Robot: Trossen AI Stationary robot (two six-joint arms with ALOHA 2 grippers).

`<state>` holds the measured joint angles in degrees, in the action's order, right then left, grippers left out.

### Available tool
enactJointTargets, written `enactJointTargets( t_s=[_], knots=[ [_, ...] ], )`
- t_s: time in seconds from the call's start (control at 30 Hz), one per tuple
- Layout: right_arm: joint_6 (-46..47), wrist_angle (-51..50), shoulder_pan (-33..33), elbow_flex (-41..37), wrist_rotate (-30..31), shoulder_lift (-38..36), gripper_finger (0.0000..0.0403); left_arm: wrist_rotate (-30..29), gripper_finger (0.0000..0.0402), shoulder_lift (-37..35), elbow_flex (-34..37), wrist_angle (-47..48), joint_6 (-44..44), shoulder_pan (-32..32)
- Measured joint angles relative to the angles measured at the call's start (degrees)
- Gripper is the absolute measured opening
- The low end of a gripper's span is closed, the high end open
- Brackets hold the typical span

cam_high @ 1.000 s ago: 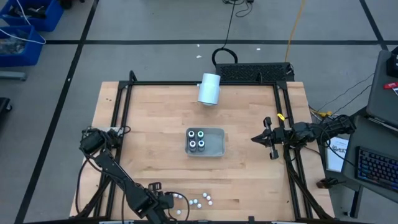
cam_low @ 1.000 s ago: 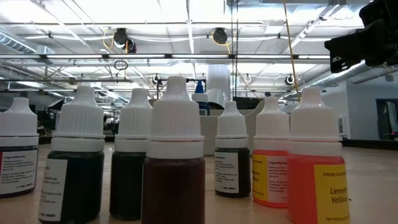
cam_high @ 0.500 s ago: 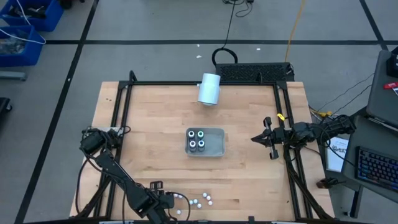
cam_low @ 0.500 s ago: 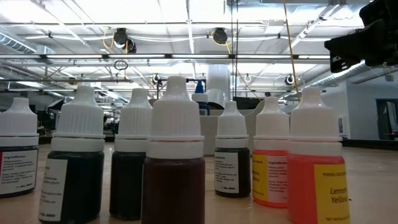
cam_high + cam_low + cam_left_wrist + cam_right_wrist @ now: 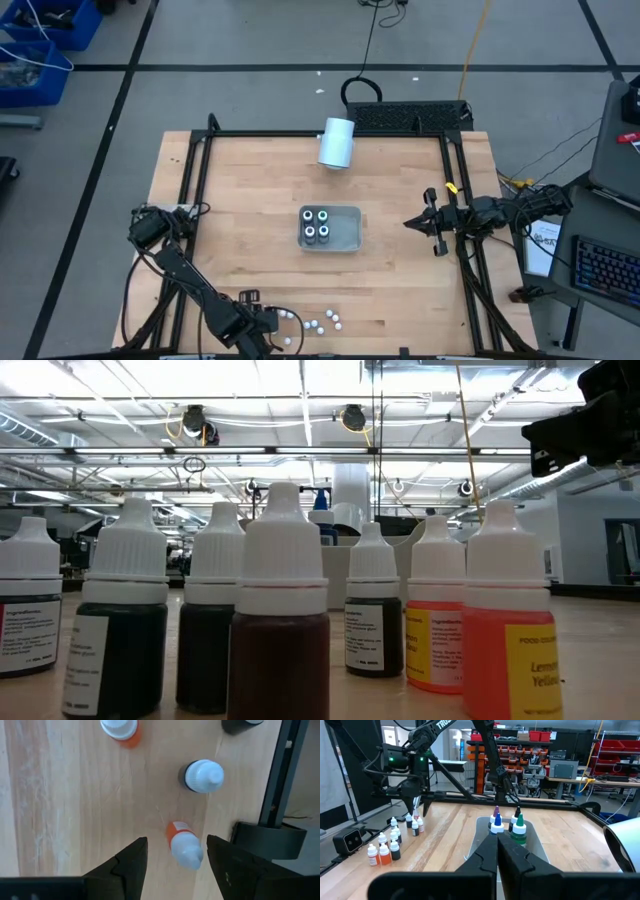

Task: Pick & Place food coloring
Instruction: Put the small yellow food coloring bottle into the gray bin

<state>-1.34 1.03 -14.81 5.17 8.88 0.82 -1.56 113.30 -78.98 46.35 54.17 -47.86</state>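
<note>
I need to close my left gripper on the cap now. My fingers are on either side of the white cap (image 5: 187,851) of the orange bottle.
Several small white-capped food coloring bottles (image 5: 280,620) stand on their bases near the table's near edge (image 5: 325,320). Four more stand in the grey tray (image 5: 345,240) at the table's middle, green and blue ones (image 5: 506,826) among them. My left gripper (image 5: 176,840) points down, open, over the near group. Its fingers stand on either side of an orange bottle (image 5: 182,845) without touching it. A dark bottle (image 5: 202,775) stands just beyond. My right gripper (image 5: 497,852) waits shut at the table's right edge (image 5: 412,222), held level.
A large white cylinder (image 5: 337,143) lies at the table's far edge. The black frame rail (image 5: 280,780) runs close beside the left gripper at the near edge. Bare wood (image 5: 240,230) lies between the tray and the near group of bottles.
</note>
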Motion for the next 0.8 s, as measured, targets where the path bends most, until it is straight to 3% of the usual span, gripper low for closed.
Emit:
enactJointTargets(
  t_s=[0.13,0.43,0.57,0.7,0.8],
  knots=[
    [0.0,0.0,0.0,0.0,0.0,0.0,0.0,0.0,0.0191,0.0,0.0,0.0,0.0,0.1],
    [0.0,0.0,0.0,0.0,0.0,0.0,0.0,0.1,0.0097,0.0,0.0,-0.2,-1.2,0.7],
    [0.0,0.0,0.0,0.0,0.0,0.0,0.0,6.6,0.0067,0.0,-0.4,0.9,-4.2,2.3],
    [0.0,0.0,0.0,0.0,0.0,0.0,0.0,13.8,0.0067,-0.5,-5.8,10.7,-8.3,5.7],
    [0.1,0.0,0.0,0.0,0.0,0.0,0.0,14.5,0.0067,-0.6,-13.8,23.4,-14.2,9.4]
  ],
)
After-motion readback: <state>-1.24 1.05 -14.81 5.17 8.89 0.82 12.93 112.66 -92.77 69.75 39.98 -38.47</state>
